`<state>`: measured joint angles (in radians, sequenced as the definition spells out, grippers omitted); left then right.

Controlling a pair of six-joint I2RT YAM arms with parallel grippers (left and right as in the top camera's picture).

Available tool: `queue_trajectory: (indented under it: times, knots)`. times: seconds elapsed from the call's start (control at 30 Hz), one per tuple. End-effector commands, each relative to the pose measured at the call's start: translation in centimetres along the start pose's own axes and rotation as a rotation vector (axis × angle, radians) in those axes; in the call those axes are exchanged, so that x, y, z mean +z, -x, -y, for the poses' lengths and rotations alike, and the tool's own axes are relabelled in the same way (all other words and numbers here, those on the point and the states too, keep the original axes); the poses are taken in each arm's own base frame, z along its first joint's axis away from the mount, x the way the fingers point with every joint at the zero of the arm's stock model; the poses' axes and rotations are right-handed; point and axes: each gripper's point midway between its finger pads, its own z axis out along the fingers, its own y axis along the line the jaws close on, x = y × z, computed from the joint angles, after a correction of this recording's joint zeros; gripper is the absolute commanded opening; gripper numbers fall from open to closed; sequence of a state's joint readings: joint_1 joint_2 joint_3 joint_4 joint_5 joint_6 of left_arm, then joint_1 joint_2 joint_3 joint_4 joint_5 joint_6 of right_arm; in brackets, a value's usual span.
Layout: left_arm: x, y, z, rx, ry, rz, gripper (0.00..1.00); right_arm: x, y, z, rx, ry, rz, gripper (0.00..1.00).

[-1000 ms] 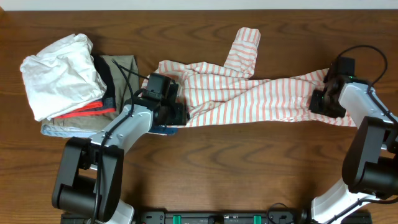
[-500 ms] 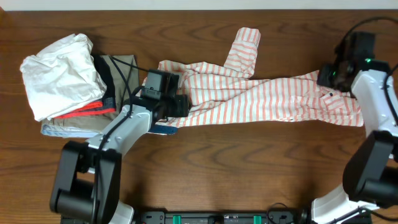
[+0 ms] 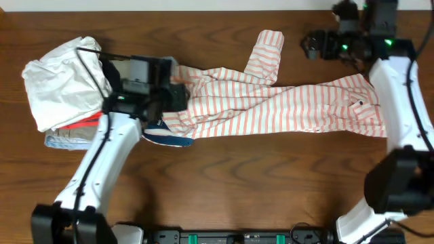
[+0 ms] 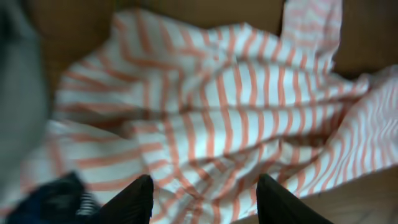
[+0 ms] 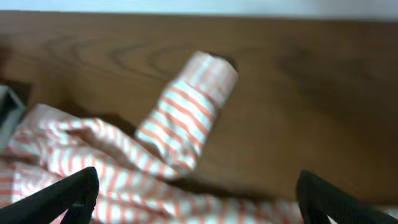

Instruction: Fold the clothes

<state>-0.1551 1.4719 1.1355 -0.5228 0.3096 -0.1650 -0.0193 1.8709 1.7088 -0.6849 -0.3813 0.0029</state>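
The striped shirt's far-pointing sleeve needs to be pulled straight and folded in. My right gripper should grab the edge of that sleeve next.
The clothes [image 3: 285, 105], a coral-and-white striped shirt, lie stretched across the table, with one sleeve [image 3: 266, 51] pointing to the far edge. My left gripper [image 3: 180, 97] hovers over the shirt's left end. In the left wrist view its jaws [image 4: 202, 205] stand apart above the rumpled striped shirt [image 4: 236, 112], with nothing between them. My right gripper [image 3: 313, 46] is raised near the far edge, right of the sleeve. In the right wrist view it [image 5: 202, 205] is wide open above the sleeve [image 5: 186, 112] and holds nothing.
At the left stands a pile: a plain white garment [image 3: 64, 81] on top of olive [image 3: 133, 68], red [image 3: 91, 120] and pale blue [image 3: 68, 140] ones. A dark blue piece [image 3: 166, 139] lies under the shirt's left end. Bare wood [image 3: 271, 183] runs along the front.
My right gripper has opened, let go of the shirt's right end and swung up, back and left. My left arm has lifted and drawn left, and the dark blue piece now shows.
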Motion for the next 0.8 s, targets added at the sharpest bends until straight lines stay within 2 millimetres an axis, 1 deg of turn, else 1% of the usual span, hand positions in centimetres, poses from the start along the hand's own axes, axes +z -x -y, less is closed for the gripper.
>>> queue_trajectory:
  times: [0.0, 0.13, 0.23, 0.33, 0.47, 0.7, 0.73, 0.77]
  knots:
    - [-2.5, 2.5, -0.8, 0.005, 0.019, 0.085, 0.54, 4.0, 0.0, -0.2, 0.014, 0.022, -0.047, 0.99]
    - [-2.7, 2.4, -1.3, -0.008, 0.028, 0.080, 0.54, 9.2, -1.2, 0.4, 0.033, 0.035, -0.102, 0.99]
    - [-2.7, 2.3, -1.4, -0.008, 0.028, 0.079, 0.54, 13.1, -2.8, 0.7, 0.047, 0.057, -0.138, 0.99]
    - [-2.7, 2.4, -1.4, -0.008, 0.028, 0.080, 0.54, 16.1, -4.6, 0.3, 0.064, 0.096, -0.169, 0.99]
    - [-2.6, 2.3, -1.4, -0.008, 0.028, 0.079, 0.54, 18.5, -6.4, 0.1, 0.071, 0.102, -0.202, 0.99]
    - [-2.6, 2.3, -1.4, -0.008, 0.028, 0.079, 0.54, 21.1, -8.3, -0.6, 0.074, 0.102, -0.224, 0.99]
    - [-2.6, 2.3, -1.4, -0.008, 0.028, 0.079, 0.54, 21.4, -8.7, -0.6, 0.076, 0.103, -0.230, 0.98]
    - [-2.6, 2.3, -1.4, -0.008, 0.028, 0.079, 0.54, 21.6, -8.8, -0.7, 0.074, 0.105, -0.232, 0.91]
